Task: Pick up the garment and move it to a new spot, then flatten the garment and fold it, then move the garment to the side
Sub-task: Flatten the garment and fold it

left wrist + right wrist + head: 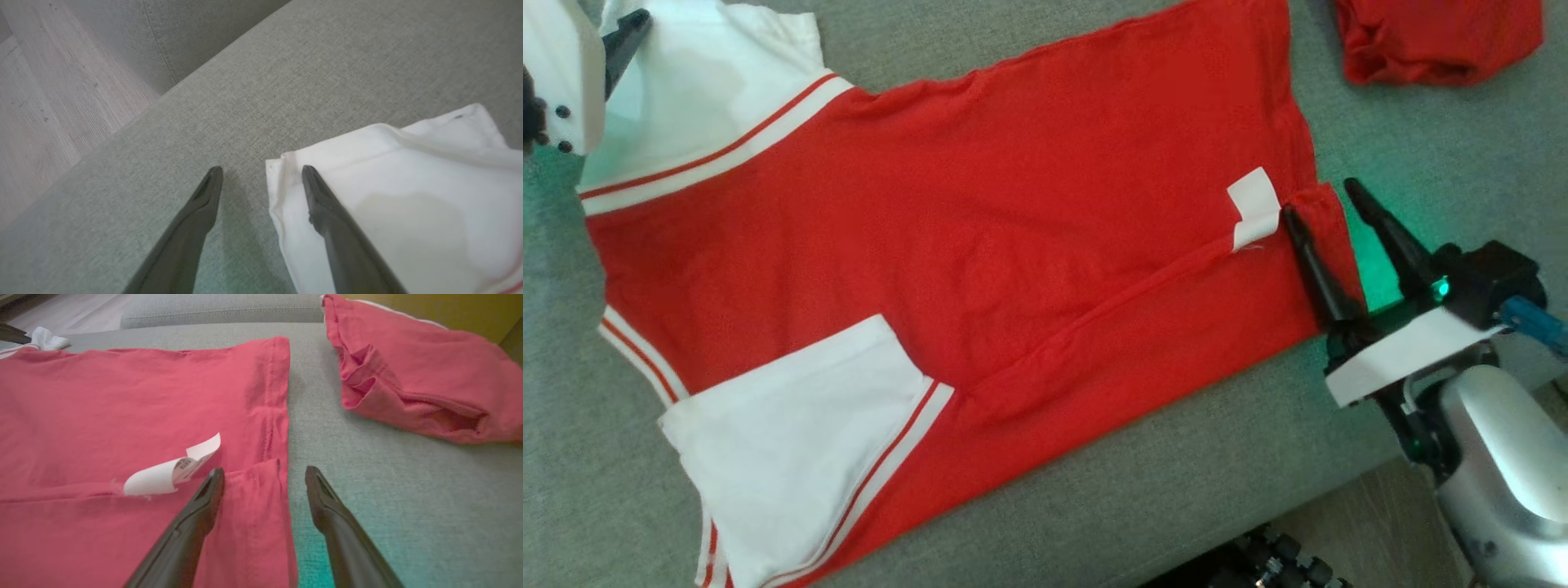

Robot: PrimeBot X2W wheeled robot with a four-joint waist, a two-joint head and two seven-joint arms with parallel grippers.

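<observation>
I should next use my left gripper to grab the white sleeve by the raised corner of its cuff edge [283, 169], because the sleeve is lying flat on the cushion.
The garment [980, 220] is a red shirt with white, red-striped sleeves, spread flat on a grey cushion [1176, 474]. A white label [1254, 204] curls up near its hem. My right gripper [1323, 202] is open at the hem's near corner; in the right wrist view the red corner [253, 506] lies between the fingers of the right gripper [264, 470]. My left gripper [261, 170] is open at the far white sleeve [400, 196]. One of its fingers is over the sleeve's edge and the other over bare cushion. A dark left finger [625, 37] shows at the top left.
A second red garment [1437, 41], folded, lies at the cushion's far right, seen also as a red bundle [408, 375]. Wooden floor [41, 102] lies beyond the cushion's edge on the left, and more floor [1380, 523] at the near right.
</observation>
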